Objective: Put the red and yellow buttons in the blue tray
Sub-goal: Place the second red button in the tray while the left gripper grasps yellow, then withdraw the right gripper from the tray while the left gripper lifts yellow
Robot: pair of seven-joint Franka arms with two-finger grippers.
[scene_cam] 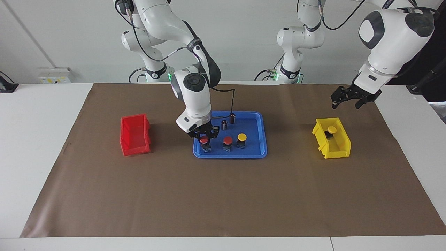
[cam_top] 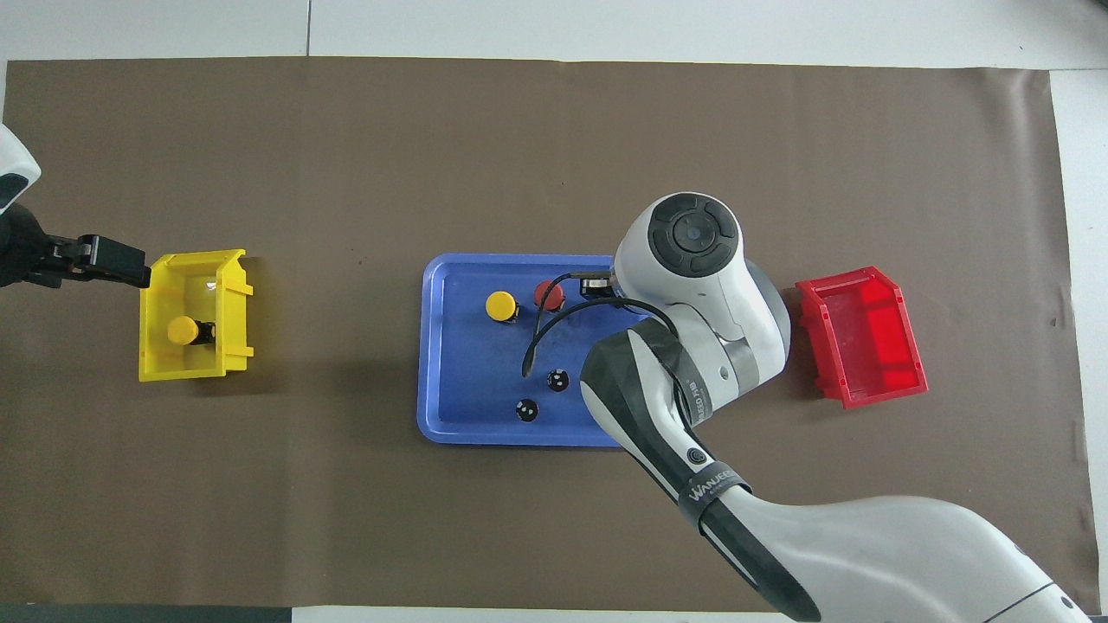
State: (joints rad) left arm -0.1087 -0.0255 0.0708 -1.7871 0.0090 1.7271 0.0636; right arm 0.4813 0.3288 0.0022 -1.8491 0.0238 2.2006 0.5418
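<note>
My left gripper grabs the second yellow button by its black base (cam_top: 207,332) next. Then my left gripper places the button in the blue tray (cam_top: 473,363).
My right gripper (scene_cam: 204,136) is shut on a red button (scene_cam: 204,140), low inside the blue tray (scene_cam: 230,156) at the corner toward the right arm's end; the right arm hides this in the overhead view. Beside it in the tray stand a second red button (scene_cam: 227,140) (cam_top: 547,295) and a yellow button (scene_cam: 241,137) (cam_top: 501,305). Another yellow button (scene_cam: 331,130) (cam_top: 183,329) sits in the yellow bin (scene_cam: 332,146) (cam_top: 195,372). My left gripper (scene_cam: 345,103) (cam_top: 121,260) hangs open and empty over the brown mat beside the yellow bin.
Two dark capless cylinders (scene_cam: 224,124) (scene_cam: 232,118) stand in the tray on its side nearer the robots. An empty red bin (scene_cam: 135,135) (cam_top: 861,333) sits toward the right arm's end. A brown mat (scene_cam: 223,195) covers the white table.
</note>
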